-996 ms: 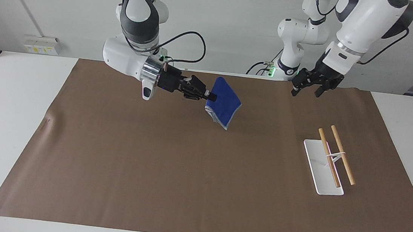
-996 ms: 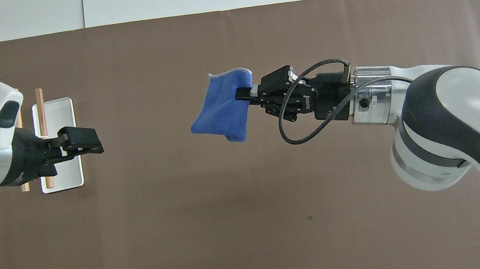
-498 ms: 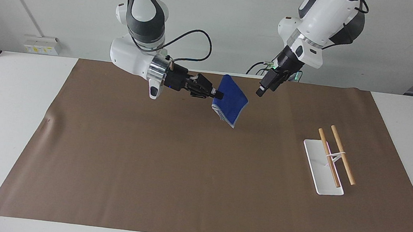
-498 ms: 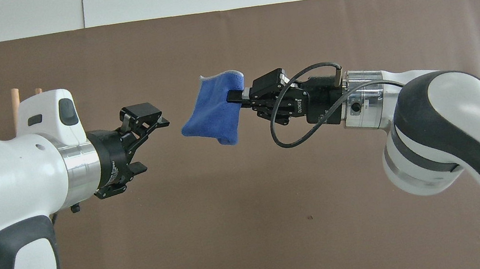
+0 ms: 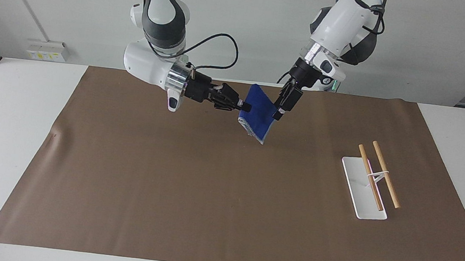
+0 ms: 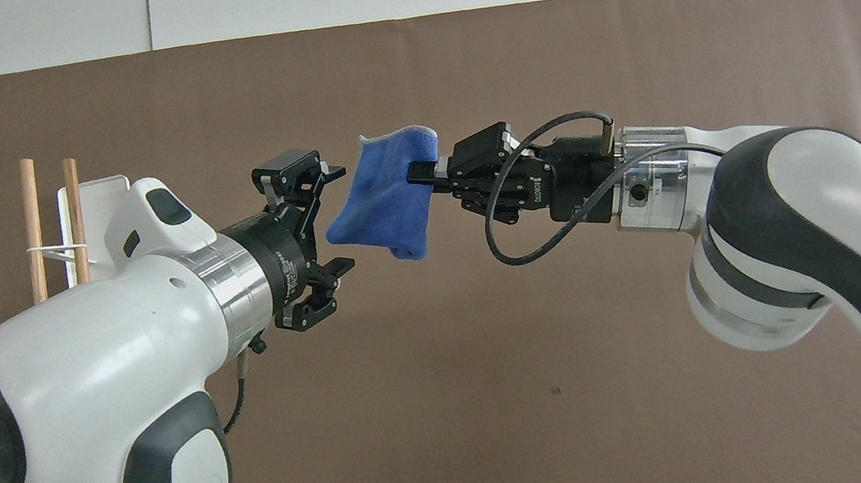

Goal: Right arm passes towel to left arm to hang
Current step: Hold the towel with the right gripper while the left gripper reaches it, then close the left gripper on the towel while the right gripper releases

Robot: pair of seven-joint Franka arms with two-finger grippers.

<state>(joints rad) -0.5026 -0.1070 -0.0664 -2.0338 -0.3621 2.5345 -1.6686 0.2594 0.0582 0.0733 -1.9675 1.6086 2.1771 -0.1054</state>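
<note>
My left gripper will next grab its free hanging edge (image 6: 347,194) to hang the towel, since my right gripper's fingers already hold the opposite edge.
The blue towel (image 5: 259,115) hangs folded in the air over the brown sheet, at the middle of the robots' end of the table. My right gripper (image 5: 244,105) is shut on one edge of it; the overhead view shows this grip (image 6: 420,174) and the towel (image 6: 386,205) too. My left gripper (image 5: 279,111) is open at the towel's free edge. In the overhead view its fingers (image 6: 325,176) stand spread on either side of that edge, and the left gripper (image 6: 336,220) has not closed on the cloth.
A white rack base (image 5: 357,189) with two wooden rods (image 5: 386,174) stands on the brown sheet (image 5: 192,195) toward the left arm's end of the table. It also shows in the overhead view (image 6: 91,196), partly covered by the left arm.
My left arm has swung from over the rack end toward the middle, bringing its open gripper to the towel's free edge. My right arm lifted the towel slightly, then held still.
</note>
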